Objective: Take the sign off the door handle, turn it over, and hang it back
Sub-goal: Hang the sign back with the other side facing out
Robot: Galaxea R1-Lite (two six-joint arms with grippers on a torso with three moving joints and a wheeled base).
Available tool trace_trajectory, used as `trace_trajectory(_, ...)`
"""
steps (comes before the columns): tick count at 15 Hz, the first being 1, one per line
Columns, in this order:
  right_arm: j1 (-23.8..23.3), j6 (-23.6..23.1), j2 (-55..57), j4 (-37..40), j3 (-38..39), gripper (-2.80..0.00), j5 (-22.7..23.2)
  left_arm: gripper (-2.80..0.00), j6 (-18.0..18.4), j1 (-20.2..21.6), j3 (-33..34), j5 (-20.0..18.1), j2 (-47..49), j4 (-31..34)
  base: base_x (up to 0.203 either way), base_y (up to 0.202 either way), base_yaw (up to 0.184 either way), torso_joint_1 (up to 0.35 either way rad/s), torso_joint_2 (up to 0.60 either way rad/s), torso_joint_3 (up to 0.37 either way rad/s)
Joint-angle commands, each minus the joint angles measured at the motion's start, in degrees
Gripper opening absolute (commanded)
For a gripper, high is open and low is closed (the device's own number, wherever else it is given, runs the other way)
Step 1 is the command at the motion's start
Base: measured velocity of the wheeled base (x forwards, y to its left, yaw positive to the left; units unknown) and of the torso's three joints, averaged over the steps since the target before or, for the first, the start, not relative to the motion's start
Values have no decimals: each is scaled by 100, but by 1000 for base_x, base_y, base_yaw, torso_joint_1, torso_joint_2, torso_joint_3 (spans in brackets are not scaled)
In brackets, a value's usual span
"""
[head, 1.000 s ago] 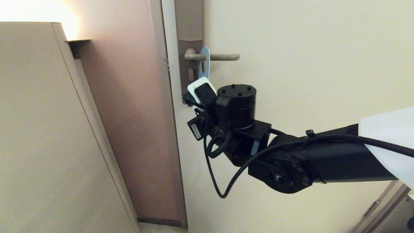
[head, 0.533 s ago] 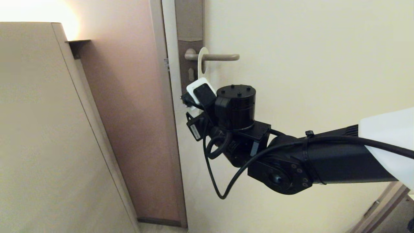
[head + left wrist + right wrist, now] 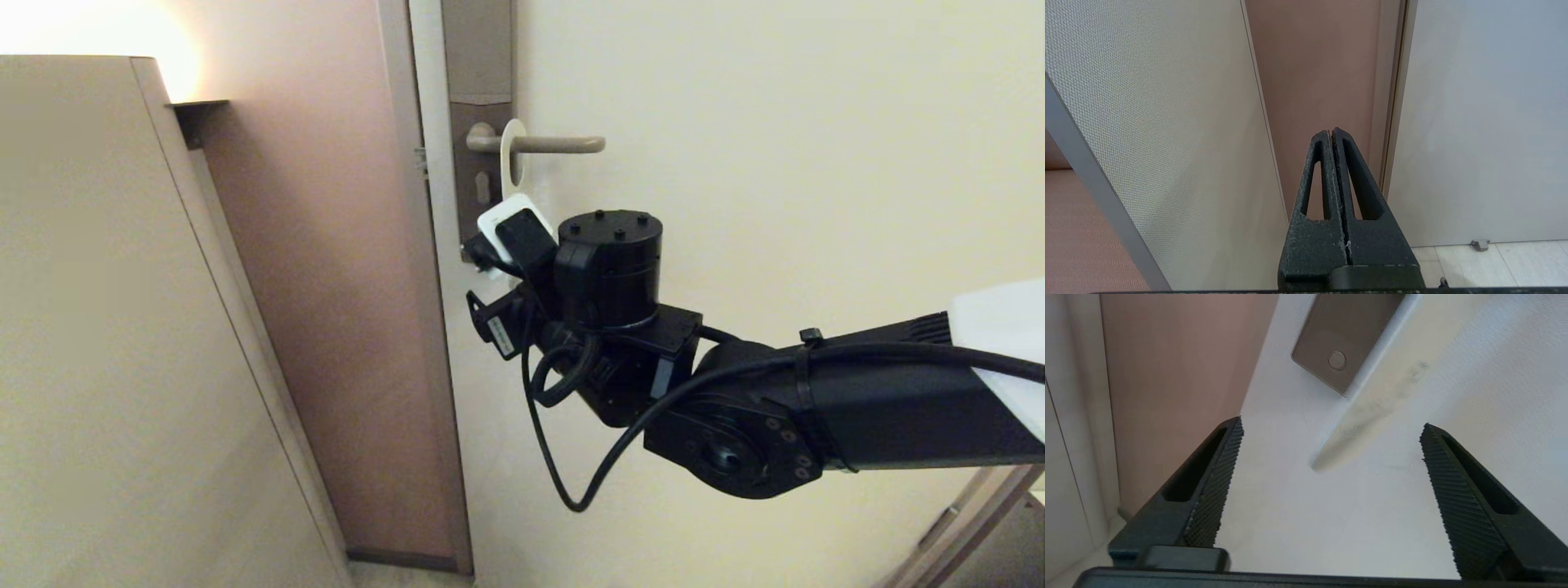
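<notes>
The sign (image 3: 1336, 448) already hangs on the handle but not right up at the handle's base, so my right gripper should move up about 4 cm, close empty beside the sign, and then push it further in with its shut fingers.
The sign (image 3: 503, 167) hangs by its oval hole on the door handle (image 3: 563, 144) and shows a pale face, nearly edge-on. The handle sits on the tall lock plate (image 3: 478, 90). My right gripper (image 3: 500, 238) is just below the sign, mostly hidden behind the wrist camera. In the right wrist view the gripper (image 3: 1331, 425) is open and empty. The sign's lower end (image 3: 1388, 388) hangs free between and beyond the fingers, with the lock plate (image 3: 1347, 322) behind it. My left gripper (image 3: 1332, 131) is shut and empty, low down and parked.
The cream door (image 3: 775, 163) fills the right side. A brownish wall (image 3: 326, 327) and a beige cabinet (image 3: 98, 327) stand at the left, close to the door's edge. The right arm's cable (image 3: 563, 482) loops below the wrist.
The sign has turned on the handle from showing its blue side to showing a pale side. My right arm has drawn slightly down and to the right.
</notes>
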Motion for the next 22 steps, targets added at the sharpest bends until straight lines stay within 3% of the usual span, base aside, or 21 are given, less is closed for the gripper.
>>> trace_trajectory(1, -5, -17, -252, -11, 152, 0, -10, -280, 3, 2, 0, -1, 9, 2, 0, 0, 0, 0, 0, 0)
trace_trajectory(6, -23, -37, -495, 7, 189, 0, -10, -280, 3, 2, 0, -10, 9, 2, 0, 0, 0, 0, 0, 0)
trace_trajectory(8, -31, -37, -599, 0, 292, -280, -10, -280, 3, 2, 0, -1, 9, 2, 0, 0, 0, 0, 0, 0)
trace_trajectory(22, -172, -37, -1110, -26, 812, -280, -10, -280, 3, 2, 0, -1, 9, 2, 0, 0, 0, 0, 0, 0)
